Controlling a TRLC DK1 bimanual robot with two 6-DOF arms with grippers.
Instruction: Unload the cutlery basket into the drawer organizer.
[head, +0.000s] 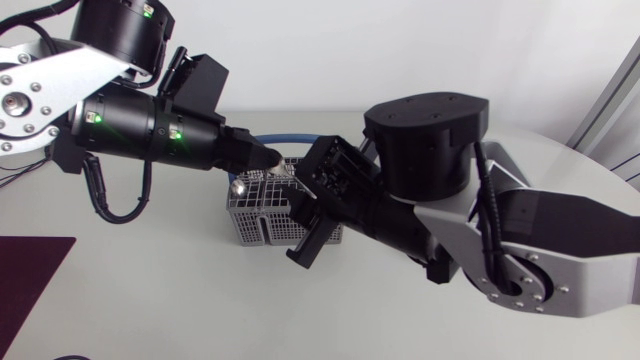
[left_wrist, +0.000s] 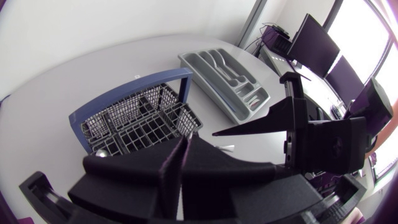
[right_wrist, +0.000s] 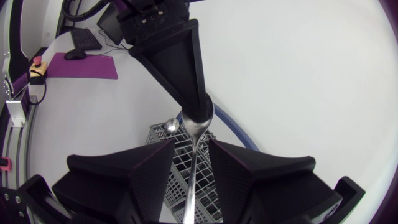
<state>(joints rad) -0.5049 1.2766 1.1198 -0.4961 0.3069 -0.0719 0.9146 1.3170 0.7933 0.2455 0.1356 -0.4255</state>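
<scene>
The spoon's bowl is covered by the other gripper's fingers. My right gripper should grab the spoon by its bare handle (right_wrist: 191, 177) below them next.
A grey wire cutlery basket (head: 262, 215) with a blue handle (head: 290, 141) stands mid-table. Above it my left gripper (head: 265, 158) is shut on the bowl end of a thin silver utensil (right_wrist: 193, 168), which points toward my right gripper. My right gripper (right_wrist: 191, 152) stands open around that utensil's shaft, a gap showing on each side. In the head view the right gripper (head: 305, 238) hangs over the basket's right part and hides the utensil. A spoon bowl (right_wrist: 171, 126) sticks up in the basket. The grey drawer organizer (left_wrist: 227, 84) lies to the right of the basket (left_wrist: 137, 121).
A dark purple mat (head: 30, 285) lies at the table's left front. My right arm's bulky links (head: 430, 150) cover the table to the right of the basket in the head view. A small silver piece (left_wrist: 225, 148) by the basket in the left wrist view is the handle of the utensil in my left gripper.
</scene>
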